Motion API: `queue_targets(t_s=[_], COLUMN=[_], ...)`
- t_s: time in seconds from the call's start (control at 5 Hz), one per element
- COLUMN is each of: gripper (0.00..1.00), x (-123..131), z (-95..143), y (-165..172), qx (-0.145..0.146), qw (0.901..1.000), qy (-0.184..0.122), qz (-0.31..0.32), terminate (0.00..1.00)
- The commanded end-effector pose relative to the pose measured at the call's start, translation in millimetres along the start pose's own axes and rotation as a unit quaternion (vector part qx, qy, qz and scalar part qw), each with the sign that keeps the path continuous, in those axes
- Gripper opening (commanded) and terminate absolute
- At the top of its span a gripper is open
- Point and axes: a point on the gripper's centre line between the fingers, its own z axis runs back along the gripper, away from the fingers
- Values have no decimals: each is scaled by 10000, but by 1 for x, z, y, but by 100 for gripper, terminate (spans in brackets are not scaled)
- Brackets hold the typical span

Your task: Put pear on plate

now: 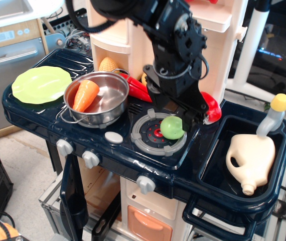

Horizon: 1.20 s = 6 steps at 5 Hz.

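The pear should go on the lime-green plate (41, 84), so my gripper will first grab the pear by its round body (171, 128).
The light-green pear (172, 127) sits on the right side of the stove burner (145, 134). My black gripper (177, 118) has come down right behind and over the pear. Its jaws are spread, one finger to the pear's upper left and one finger (197, 113) to its upper right, neither clearly touching it. The lime-green plate (41, 84) lies flat at the far left of the toy kitchen counter and holds nothing.
A steel pot (107, 103) with an orange carrot (85, 94) stands between plate and burner. A red pepper (139, 89), corn (108, 64) and a red-and-white toy (212, 108) lie behind. The right sink (218, 165) holds a cream jug (251, 159).
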Motion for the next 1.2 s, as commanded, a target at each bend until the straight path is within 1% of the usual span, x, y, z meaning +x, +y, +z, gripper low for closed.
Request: queue_targets(t_s=[0.0, 0.2, 0.4, 0.6, 0.8, 1.0], gripper=[100, 100, 0, 0, 0, 0], x=[1, -5, -11, -6, 1, -5], z=[-14, -27, -34, -20, 19, 57], y=[2, 5, 2, 7, 27, 60], qx=[-103, -188, -166, -23, 518, 1164], qw=[9996, 9995, 9996, 10000, 9977, 9892], qy=[-165, -229, -211, -40, 436, 890], qz=[-194, -116, 3, -40, -56, -75], terminate=[0, 0, 0, 0, 0, 0])
